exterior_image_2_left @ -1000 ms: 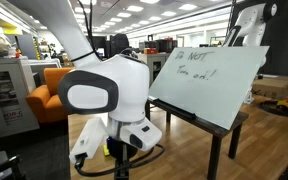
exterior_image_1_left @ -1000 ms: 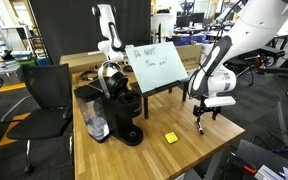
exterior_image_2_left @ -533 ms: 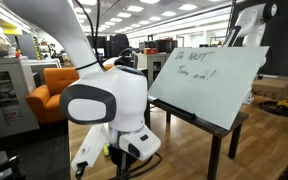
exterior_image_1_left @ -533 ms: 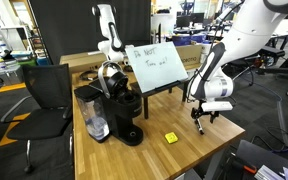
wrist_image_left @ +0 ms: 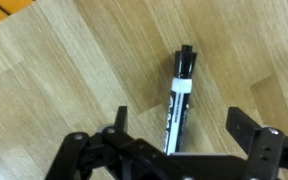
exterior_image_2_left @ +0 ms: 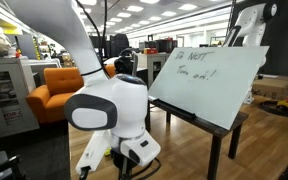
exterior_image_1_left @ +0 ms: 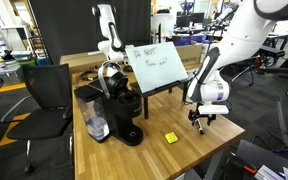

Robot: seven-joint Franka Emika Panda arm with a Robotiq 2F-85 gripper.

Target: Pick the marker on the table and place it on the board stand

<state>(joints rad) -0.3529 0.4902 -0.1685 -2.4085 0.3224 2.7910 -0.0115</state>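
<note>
The marker's body (wrist_image_left: 177,115) is between my fingers, which reach down to the table in an exterior view, so my gripper should close on the marker now.
The marker (wrist_image_left: 177,100), black with a white label, lies flat on the light-wood table (wrist_image_left: 64,70). In the wrist view my gripper (wrist_image_left: 179,125) is open above it, with one finger on each side of the marker's near end. In an exterior view the gripper (exterior_image_1_left: 199,122) hangs low over the table's right part, in front of the board stand (exterior_image_1_left: 156,68). The whiteboard with black handwriting also shows in an exterior view (exterior_image_2_left: 209,80), on its black easel. The marker is hidden in one exterior view.
A black coffee machine (exterior_image_1_left: 124,110) stands at the table's left front. A small yellow block (exterior_image_1_left: 170,138) lies near the middle of the table. A black office chair (exterior_image_1_left: 46,100) stands left of the table. The easel's legs (exterior_image_2_left: 224,140) stand close behind my arm.
My arm has moved a little to the left and lower over the table. The gripper stays open.
</note>
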